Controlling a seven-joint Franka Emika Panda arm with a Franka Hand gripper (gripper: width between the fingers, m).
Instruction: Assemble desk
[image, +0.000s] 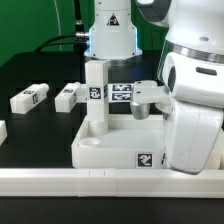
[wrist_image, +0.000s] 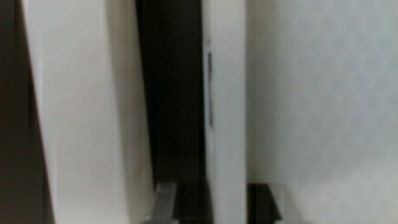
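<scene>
My gripper should open now, because the tabletop lies flat on the table next to the long low bar (image: 100, 183), so the tabletop would stay in place.
The white tabletop (image: 112, 147) lies tray-side up near the front of the black table. One white leg (image: 96, 92) stands upright in its corner socket on the exterior view's left. My gripper (image: 138, 108) reaches in from the exterior view's right at the tabletop's near edge. The wrist view is very close and blurred. My gripper (wrist_image: 217, 203) is shut there, and its dark fingers (wrist_image: 169, 203) lie on either side of a thin white wall (wrist_image: 221, 110) that looks like the tabletop's rim. The white surfaces beside it fill the rest of that view.
Two loose white legs (image: 30, 98) (image: 68, 97) lie on the exterior view's left, and a further white part shows at the left edge (image: 2, 131). The marker board (image: 121, 92) lies behind the tabletop. A long low rail (image: 90, 180) runs along the front. The arm's body (image: 192, 110) looms at the right.
</scene>
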